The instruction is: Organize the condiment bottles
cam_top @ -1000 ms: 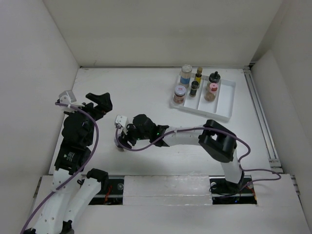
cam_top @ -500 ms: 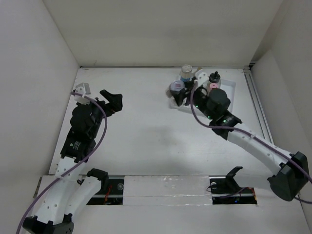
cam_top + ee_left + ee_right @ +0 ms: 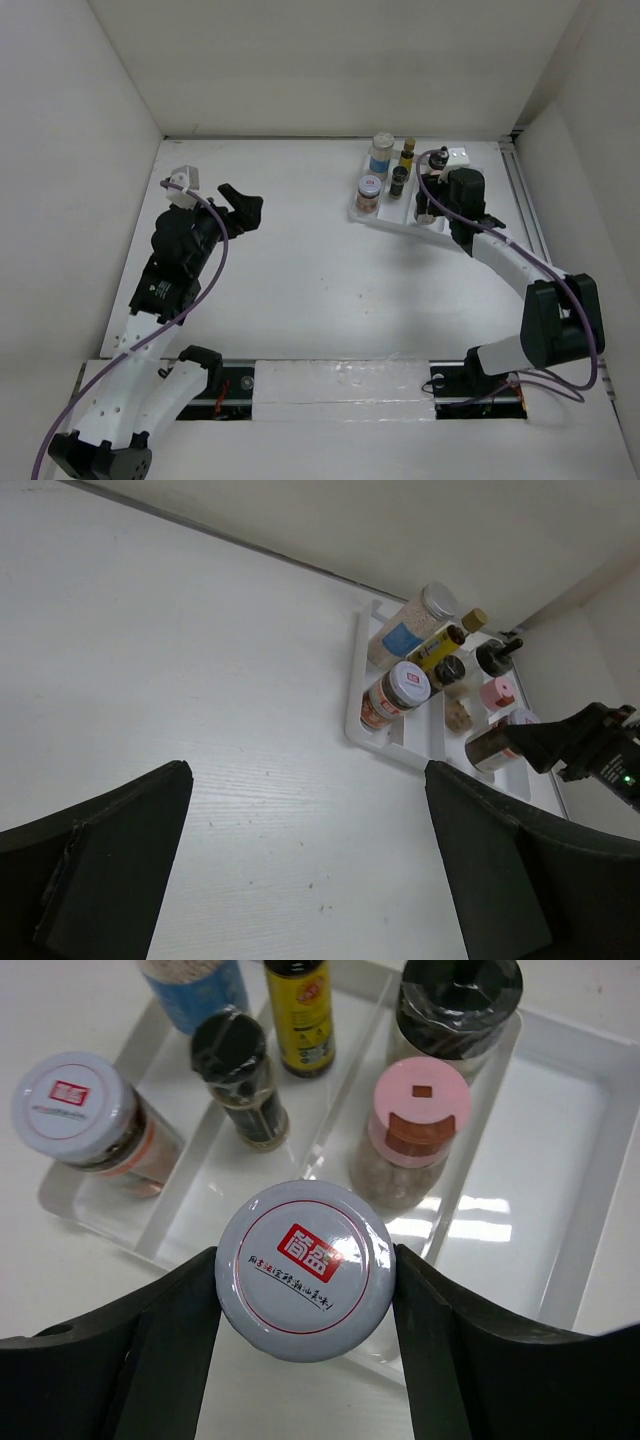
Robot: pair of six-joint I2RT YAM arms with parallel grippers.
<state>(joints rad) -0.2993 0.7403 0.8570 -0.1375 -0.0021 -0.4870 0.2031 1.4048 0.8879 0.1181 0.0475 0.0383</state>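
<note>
The brown jar should stay held in my right gripper for now, and I should lower it about 5 cm and move it about 3 cm outward before letting go. The tray's divider and near rim are under the jar's cap, so the jar would drop tipped onto that rim if I opened now.
My right gripper (image 3: 305, 1295) is shut on a brown spice jar with a white, red-labelled cap (image 3: 305, 1270), held over the near end of the white divided tray (image 3: 590, 1160). In the tray stand a second red-labelled jar (image 3: 75, 1105), a small black-capped bottle (image 3: 235, 1060), the slim yellow bottle (image 3: 298, 1010), a pink-capped jar (image 3: 420, 1110), a black-capped jar (image 3: 458, 995) and a blue-labelled jar (image 3: 195, 980). From above, the right gripper (image 3: 432, 205) is at the tray's (image 3: 470, 225) near side. My left gripper (image 3: 243, 205) is open and empty, far left of the tray.
The left wrist view shows bare white table between its fingers (image 3: 100, 860), with the tray (image 3: 352, 705) and the right gripper (image 3: 590, 750) beyond. White walls enclose the table on three sides. A rail (image 3: 530, 230) runs along the right edge.
My right arm has swung from the table's left-middle to the tray, carrying the jar, then shifted right over the tray. My left gripper has moved slightly farther and to the right.
</note>
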